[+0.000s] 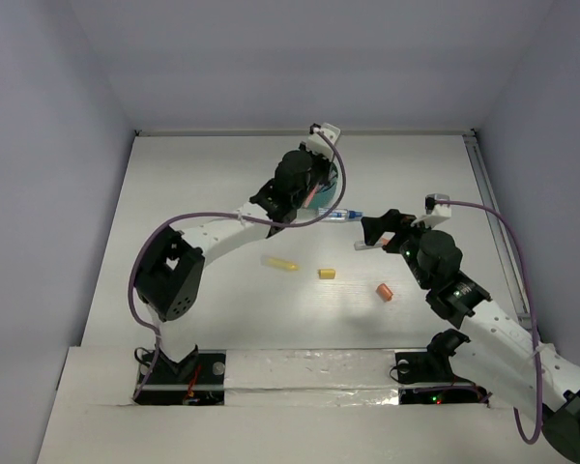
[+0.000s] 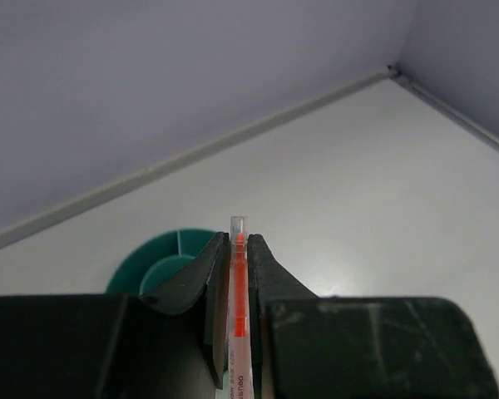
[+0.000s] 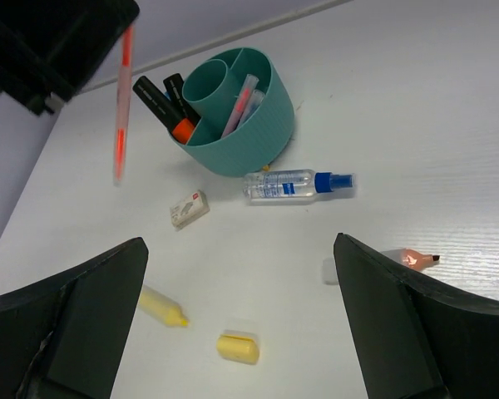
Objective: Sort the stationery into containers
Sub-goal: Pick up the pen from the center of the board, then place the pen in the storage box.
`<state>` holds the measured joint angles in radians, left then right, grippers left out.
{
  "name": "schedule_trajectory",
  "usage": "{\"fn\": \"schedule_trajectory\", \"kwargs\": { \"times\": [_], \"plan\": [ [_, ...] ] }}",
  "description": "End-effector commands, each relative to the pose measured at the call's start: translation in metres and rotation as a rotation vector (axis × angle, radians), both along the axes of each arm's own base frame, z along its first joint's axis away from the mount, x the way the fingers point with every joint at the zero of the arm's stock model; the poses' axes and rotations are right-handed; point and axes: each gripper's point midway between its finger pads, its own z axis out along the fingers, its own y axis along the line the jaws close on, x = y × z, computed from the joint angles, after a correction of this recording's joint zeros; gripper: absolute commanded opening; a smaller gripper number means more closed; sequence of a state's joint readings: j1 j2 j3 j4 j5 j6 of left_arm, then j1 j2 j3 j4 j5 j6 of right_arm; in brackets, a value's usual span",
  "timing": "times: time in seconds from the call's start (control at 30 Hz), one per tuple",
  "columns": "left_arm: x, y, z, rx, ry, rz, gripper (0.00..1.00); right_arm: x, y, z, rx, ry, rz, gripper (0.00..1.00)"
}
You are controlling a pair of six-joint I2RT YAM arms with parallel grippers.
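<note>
The orange-red pen (image 2: 239,287) is hanging outside the container and would fall beside it if the left gripper opened now. The left gripper needs to move about 7 cm outward and about 8 cm down first, and keep its hold until the pen's lower end is inside the container's rim.
The round teal container (image 3: 248,137) stands at the back of the table, with two black markers (image 3: 160,101), one orange-capped, and pink pens (image 3: 243,96) inside. My left gripper (image 2: 238,241) is shut on an orange-red pen (image 2: 239,287) and hangs beside the container (image 2: 170,249). That pen (image 3: 121,100) points almost straight down, left of the container's rim. My right gripper (image 3: 239,245) is open and empty above loose stationery: a yellow highlighter (image 3: 162,306), a yellow cap (image 3: 238,347) and a white eraser (image 3: 189,208). From above, the left gripper (image 1: 309,188) covers most of the container (image 1: 333,180).
A clear bottle with a blue cap (image 3: 295,184) lies just in front of the container. An orange highlighter piece (image 3: 412,259) lies near the right finger. An orange bit (image 1: 385,291) sits beside the right arm. White walls close in the table at the back and sides.
</note>
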<state>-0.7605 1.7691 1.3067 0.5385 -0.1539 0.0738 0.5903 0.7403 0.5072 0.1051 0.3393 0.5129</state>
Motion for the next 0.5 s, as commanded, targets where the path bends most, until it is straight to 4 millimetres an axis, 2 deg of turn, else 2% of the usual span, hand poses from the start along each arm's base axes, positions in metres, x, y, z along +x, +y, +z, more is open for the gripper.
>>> {"fn": "schedule_trajectory", "kwargs": {
  "times": [0.0,0.1,0.23,0.37,0.47],
  "plan": [
    [0.024,0.001,0.044,-0.135,-0.089,0.027,0.0,0.002,0.003,0.019,0.029,-0.053,0.003,1.0],
    [0.038,0.001,0.047,-0.171,-0.11,0.035,0.0,0.003,0.003,0.019,0.027,-0.055,0.001,1.0],
    [0.056,-0.009,0.045,-0.174,-0.124,0.033,0.0,0.004,0.004,0.016,0.022,-0.049,0.003,1.0],
    [0.063,-0.021,0.039,-0.175,-0.132,0.004,0.0,0.007,0.004,0.012,0.01,-0.039,-0.004,1.0],
    [0.07,-0.023,0.034,-0.183,-0.14,-0.004,0.0,0.008,0.003,0.011,0.005,-0.037,-0.01,1.0]
  ]
}}
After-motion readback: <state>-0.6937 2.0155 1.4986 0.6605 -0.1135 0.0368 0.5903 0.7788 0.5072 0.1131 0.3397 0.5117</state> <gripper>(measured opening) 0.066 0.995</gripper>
